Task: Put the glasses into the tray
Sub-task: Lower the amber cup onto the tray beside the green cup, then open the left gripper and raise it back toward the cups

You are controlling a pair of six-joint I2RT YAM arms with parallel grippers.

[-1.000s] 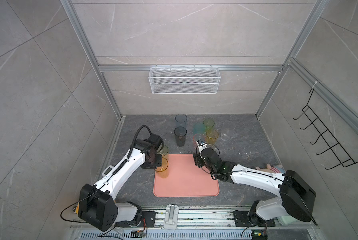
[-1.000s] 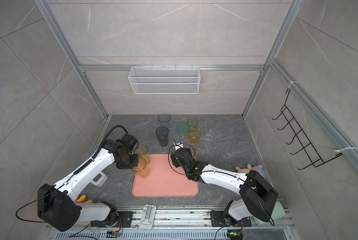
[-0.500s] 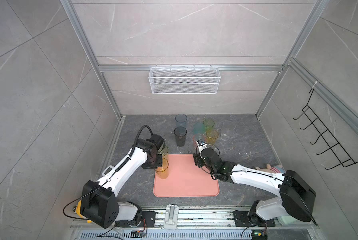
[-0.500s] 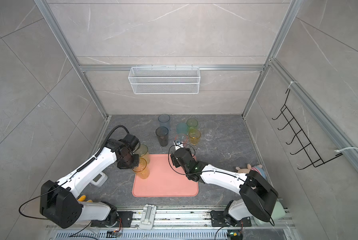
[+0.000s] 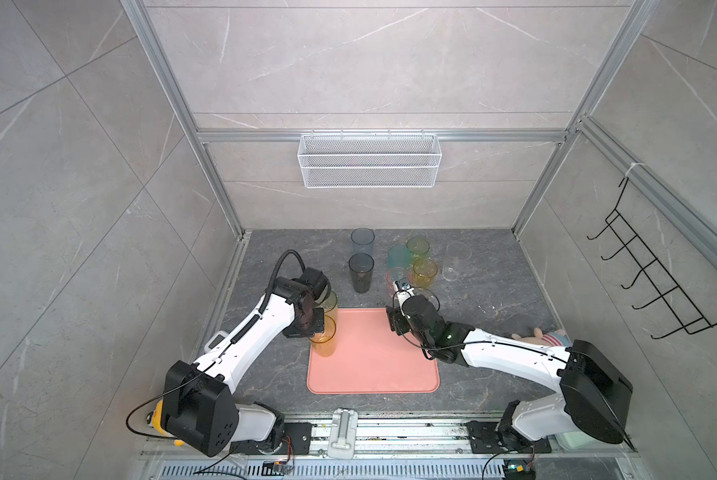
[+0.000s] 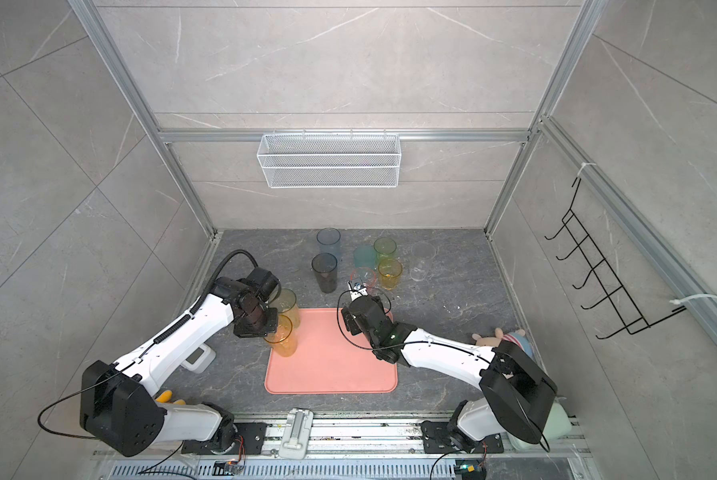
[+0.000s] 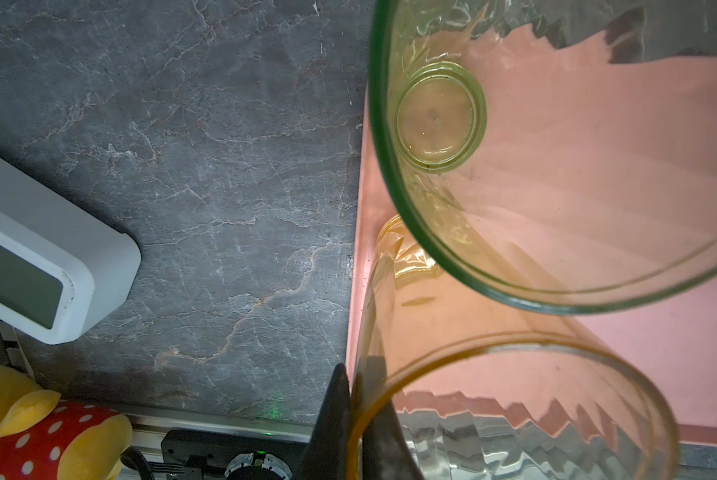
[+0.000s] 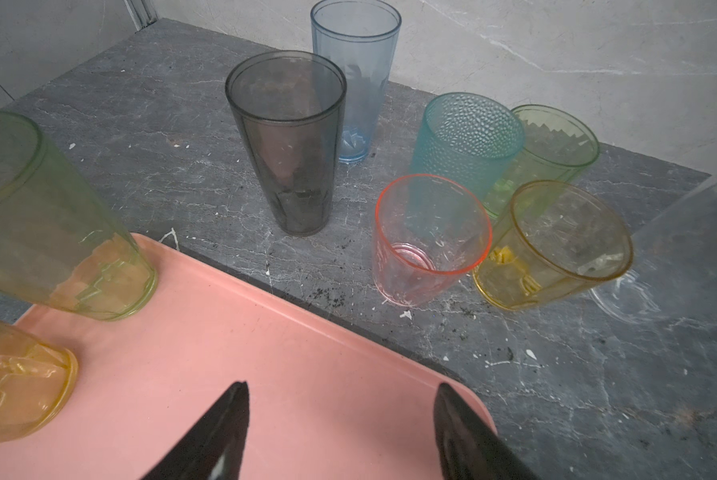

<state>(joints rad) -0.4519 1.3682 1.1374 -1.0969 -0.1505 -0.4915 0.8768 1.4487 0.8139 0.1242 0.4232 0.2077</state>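
I should open my left gripper: the tall amber glass (image 5: 322,341), with its base on the flat tray, would stand beside the yellow-green glass.
My left gripper (image 7: 354,399) is shut on the rim wall of the tall amber glass (image 5: 322,341) (image 6: 282,340), one finger inside and one outside. The glass's base sits at the left edge of the pink tray (image 5: 373,365) (image 6: 332,365) (image 8: 265,353). A yellow-green glass (image 5: 329,302) (image 7: 440,116) stands on the tray's far left corner. My right gripper (image 8: 342,399) (image 5: 402,305) hangs open and empty over the tray's far right corner. Behind the tray stand smoky grey (image 8: 290,141), blue-grey (image 8: 354,79), teal (image 8: 465,141), green (image 8: 552,145), pink (image 8: 427,237), short amber (image 8: 556,245) and clear (image 5: 456,259) glasses.
A white clock-like device (image 7: 36,257) and a yellow plush toy (image 7: 36,428) lie left of the tray near the front rail. Another plush toy (image 5: 539,334) lies at the right by my right arm. A white wire basket (image 5: 369,160) hangs on the back wall.
The left arm has shifted only slightly, with the amber glass still in its grip at the tray's left edge. The right arm has not moved.
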